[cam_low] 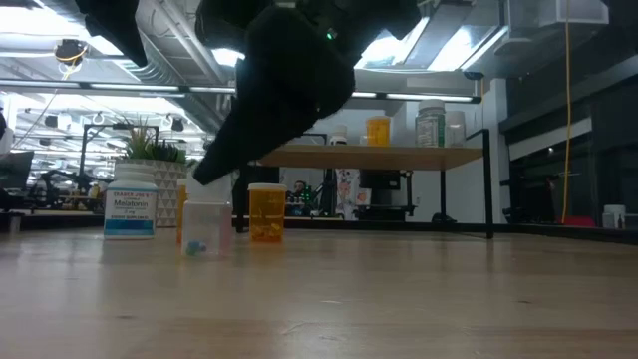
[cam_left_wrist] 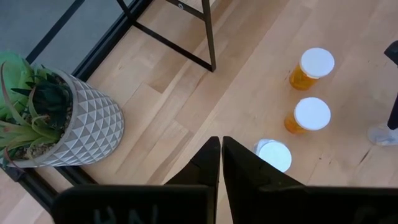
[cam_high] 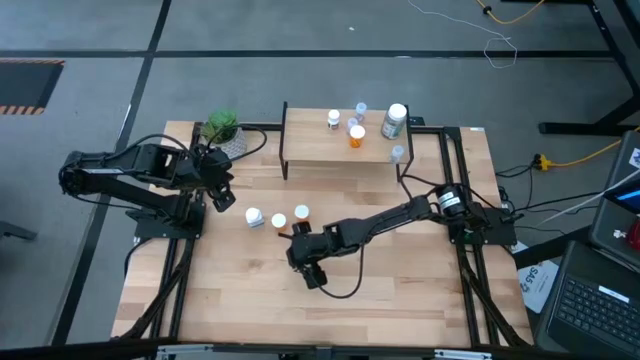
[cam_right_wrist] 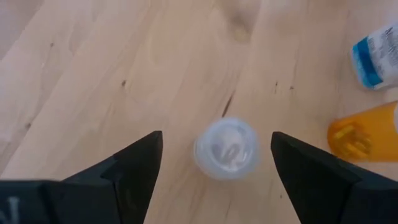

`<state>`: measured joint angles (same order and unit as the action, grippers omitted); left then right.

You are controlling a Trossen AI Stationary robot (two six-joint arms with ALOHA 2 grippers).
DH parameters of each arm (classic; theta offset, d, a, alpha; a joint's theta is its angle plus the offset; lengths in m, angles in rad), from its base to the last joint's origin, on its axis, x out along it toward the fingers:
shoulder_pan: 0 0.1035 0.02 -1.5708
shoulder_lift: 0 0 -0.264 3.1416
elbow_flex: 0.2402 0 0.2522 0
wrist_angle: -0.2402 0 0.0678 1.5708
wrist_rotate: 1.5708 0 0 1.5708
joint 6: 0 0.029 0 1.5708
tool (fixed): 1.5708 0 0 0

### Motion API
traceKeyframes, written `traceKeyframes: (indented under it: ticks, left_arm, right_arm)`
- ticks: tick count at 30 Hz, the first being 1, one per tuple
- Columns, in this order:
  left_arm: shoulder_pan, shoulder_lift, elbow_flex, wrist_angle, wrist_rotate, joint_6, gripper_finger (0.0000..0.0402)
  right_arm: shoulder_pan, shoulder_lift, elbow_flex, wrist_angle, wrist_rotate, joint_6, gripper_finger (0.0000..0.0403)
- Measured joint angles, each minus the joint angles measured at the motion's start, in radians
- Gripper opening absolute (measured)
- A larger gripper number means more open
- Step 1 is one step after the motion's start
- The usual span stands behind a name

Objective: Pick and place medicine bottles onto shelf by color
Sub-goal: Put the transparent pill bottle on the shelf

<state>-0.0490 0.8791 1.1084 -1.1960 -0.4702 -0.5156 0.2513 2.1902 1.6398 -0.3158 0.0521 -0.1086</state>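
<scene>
The cap of the clear bottle point(cam_right_wrist: 227, 148) is level with the right gripper's fingertips in the right wrist view. The right gripper should close on the cap, as it would hold it now.
A small clear bottle point(cam_right_wrist: 227, 148) stands upright on the table, also in the low view point(cam_low: 207, 227). My right gripper point(cam_right_wrist: 214, 158) is open just above it, one finger on either side and well apart from it; the arm point(cam_high: 300, 240) hides the bottle in the high view. A white bottle point(cam_high: 254, 216) and two orange bottles point(cam_high: 279, 222) point(cam_high: 301, 213) stand close by. My left gripper point(cam_left_wrist: 221, 152) is shut and empty near the plant, above the white bottle's cap point(cam_left_wrist: 273, 154). The shelf point(cam_high: 320, 150) carries several bottles, among them an orange one point(cam_high: 357, 135) and a larger greenish one point(cam_high: 395, 120).
A green plant in a white patterned pot point(cam_high: 224, 130) stands at the table's far left, beside the shelf's black legs point(cam_left_wrist: 208, 37). Bare tabletop point(cam_high: 400, 290) lies toward the near edge. Black frame rails run along the table's left and right sides.
</scene>
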Motion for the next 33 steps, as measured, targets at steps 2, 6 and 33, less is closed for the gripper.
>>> traceKeyframes:
  ticks: [2, 6, 33]
  left_arm:
    - [0.000, 0.000, 0.000, 0.000, 0.000, 0.000, 0.0014]
    - [0.000, 0.000, 0.000, 0.000, 0.000, 0.000, 0.0014]
    - [0.000, 0.000, 0.000, 0.000, 0.000, 0.002, 0.0014]
  right_arm:
    - [-0.001, 0.003, -0.001, -0.001, 0.000, 0.000, 0.0295]
    - [-0.001, 0.007, -0.002, 0.013, 0.000, 0.003, 0.0273]
    - [-0.177, -0.309, 0.287, -0.648, 0.264, -0.019, 0.0135]
